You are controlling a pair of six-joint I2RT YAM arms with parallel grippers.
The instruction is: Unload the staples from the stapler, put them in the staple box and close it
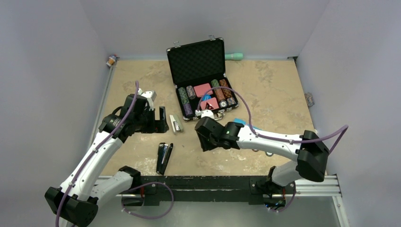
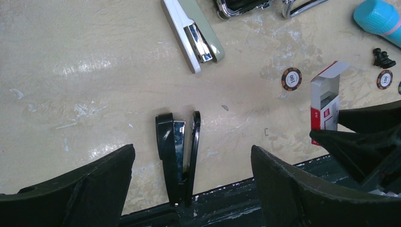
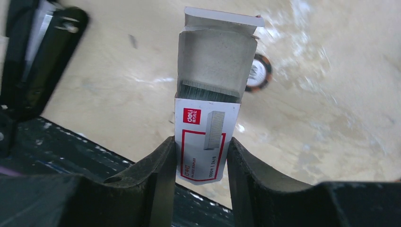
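Note:
The staple box [image 3: 208, 132] hangs above the table and would fall and tip if I opened my right gripper now, so I should keep holding it. I need to lower it about 6 cm and move it about 3 cm to the left first, then let go.
The black stapler [image 1: 164, 158] lies on the table near the front edge, swung open, with its silvery rail showing in the left wrist view [image 2: 177, 156]. My left gripper [image 1: 160, 124] hangs open and empty above the table behind it; in its own view [image 2: 191, 153] the stapler lies between the spread fingers, apart from both. My right gripper [image 1: 204, 141] is shut on a red-and-white staple box [image 3: 208, 132], held off the table to the stapler's right. The box flap is open and grey staples show inside. The box also shows in the left wrist view [image 2: 325, 101].
A white-and-grey stapler [image 1: 176, 123] lies behind the black one. An open black case [image 1: 196, 61] with poker chips stands at the back middle. Loose chips [image 2: 291, 78] and a teal object [image 2: 378, 16] lie to the right. A black rail [image 1: 213, 182] runs along the front edge.

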